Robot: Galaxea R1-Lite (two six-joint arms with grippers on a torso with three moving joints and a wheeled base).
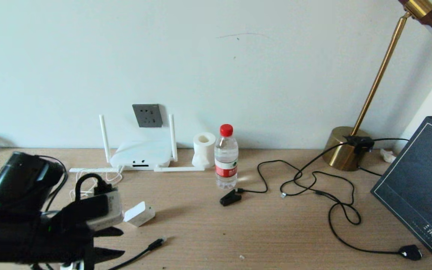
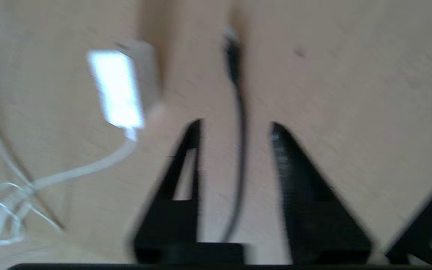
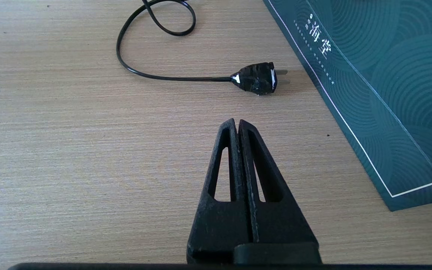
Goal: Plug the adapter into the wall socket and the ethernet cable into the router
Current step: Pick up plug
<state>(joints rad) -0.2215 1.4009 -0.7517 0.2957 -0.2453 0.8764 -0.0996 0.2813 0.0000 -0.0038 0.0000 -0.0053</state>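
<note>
The white adapter needs to be plugged into the wall socket (image 1: 147,115), so my left gripper should next grab it by the sides of its boxy body (image 1: 140,214).
The white adapter (image 1: 139,213) lies on the wooden desk, its thin white cord coiled toward the router (image 1: 141,154). The router sits against the wall below the dark grey wall socket (image 1: 147,115). The ethernet cable (image 1: 157,243) lies near the front edge, clear tip pointing right. My left gripper (image 1: 114,243) hovers at the front left, just left of that connector and in front of the adapter. In the left wrist view my left gripper (image 2: 236,125) is open. The ethernet cable (image 2: 240,157) runs untouched between its fingers, and the adapter (image 2: 116,88) lies off to one side. My right gripper (image 3: 237,122) is shut and empty above bare desk.
A water bottle (image 1: 226,157) and a paper roll (image 1: 204,149) stand right of the router. A small black clip plug (image 1: 230,197) and a thin black cord lead to the brass lamp base (image 1: 345,148). A chunky black plug (image 3: 257,78) lies beside a dark teal bag (image 1: 418,187).
</note>
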